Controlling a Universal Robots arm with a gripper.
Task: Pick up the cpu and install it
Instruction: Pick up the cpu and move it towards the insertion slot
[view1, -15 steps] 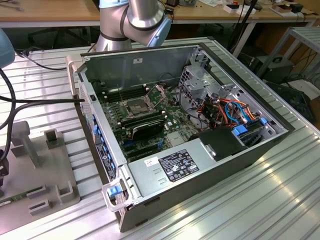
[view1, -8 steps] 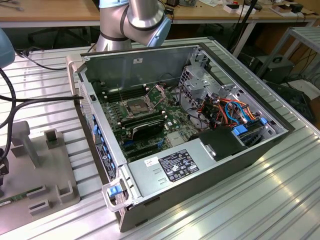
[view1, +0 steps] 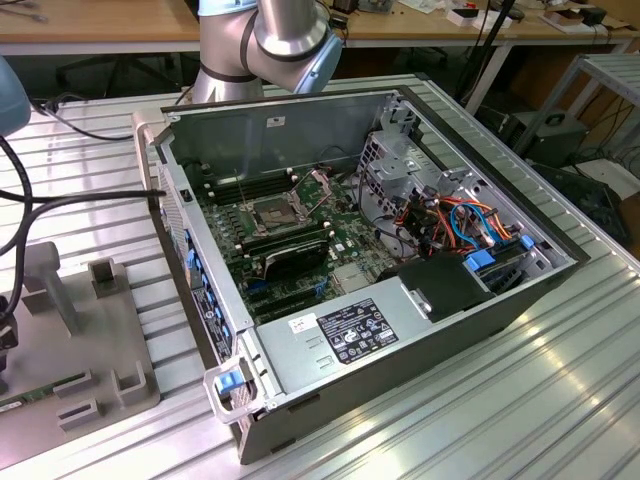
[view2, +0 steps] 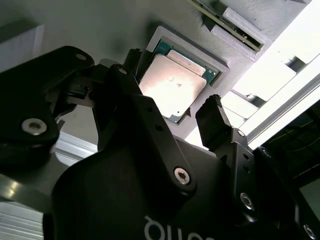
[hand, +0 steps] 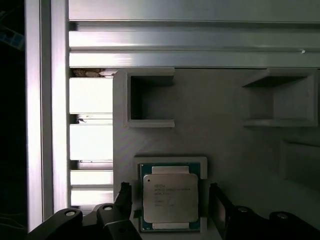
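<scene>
The holder's raised rim (hand: 203, 167) hugs the cpu, open only beside the cpu's middle, so my gripper will next grab the cpu's opposite side edges there.
The cpu (hand: 170, 197) is a small square chip with a dull silver top, lying flat in a shallow square recess of a grey holder plate (hand: 225, 145). In both wrist views my gripper (hand: 170, 189) hangs just above it, open, one black finger on each side of the chip (view2: 172, 85) and neither touching it. The gripper (view2: 171, 81) holds nothing. In the exterior view the dark square socket (view1: 272, 212) sits on the green motherboard inside the open computer case (view1: 420, 330).
The grey holder plate (view1: 90, 330) lies at the exterior view's left, with raised blocks and open pockets (hand: 150, 97) around the chip's recess. The case holds a power supply (view1: 345, 335), orange and blue cables (view1: 470, 225) and memory sticks. Everything rests on a ribbed aluminium table (view1: 500, 420).
</scene>
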